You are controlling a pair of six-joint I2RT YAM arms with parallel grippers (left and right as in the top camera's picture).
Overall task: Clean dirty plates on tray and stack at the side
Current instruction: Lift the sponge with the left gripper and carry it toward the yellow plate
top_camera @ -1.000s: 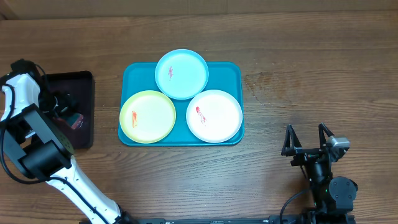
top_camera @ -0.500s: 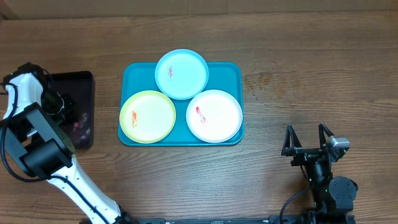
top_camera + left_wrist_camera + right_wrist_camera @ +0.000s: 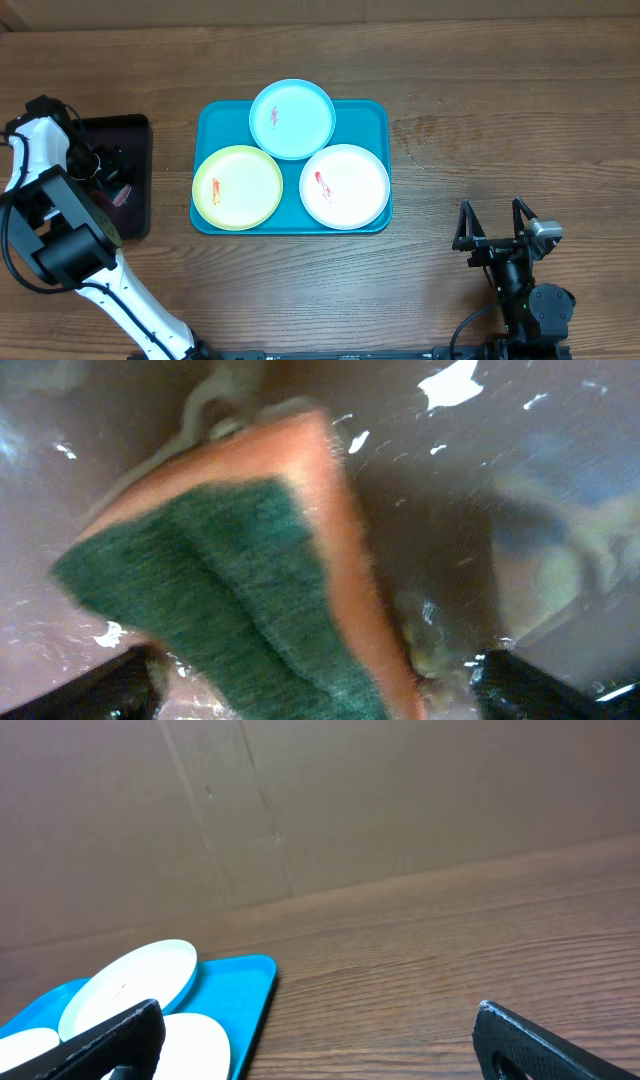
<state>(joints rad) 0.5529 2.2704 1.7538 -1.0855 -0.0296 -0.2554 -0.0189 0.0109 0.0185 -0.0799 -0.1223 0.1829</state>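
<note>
My left gripper should close and catch the orange sponge.
Three plates lie on the turquoise tray (image 3: 375,115): light blue (image 3: 291,118) at the back, yellow-green (image 3: 238,187) front left, white (image 3: 345,186) front right, each with a small red smear. My left gripper (image 3: 108,175) is down in the black tray (image 3: 135,125). In the left wrist view its fingers (image 3: 315,685) stand open on either side of an orange sponge with a green scouring face (image 3: 250,560). My right gripper (image 3: 492,212) is open and empty at the front right, pointing towards the back of the table.
The black tray sits at the table's left edge, apart from the turquoise tray. Bare wooden table lies right of the turquoise tray and in front of it. A brown cardboard wall stands behind the table in the right wrist view.
My left gripper has shifted slightly inside the black tray around the sponge. The plates, the turquoise tray and the right arm have not moved.
</note>
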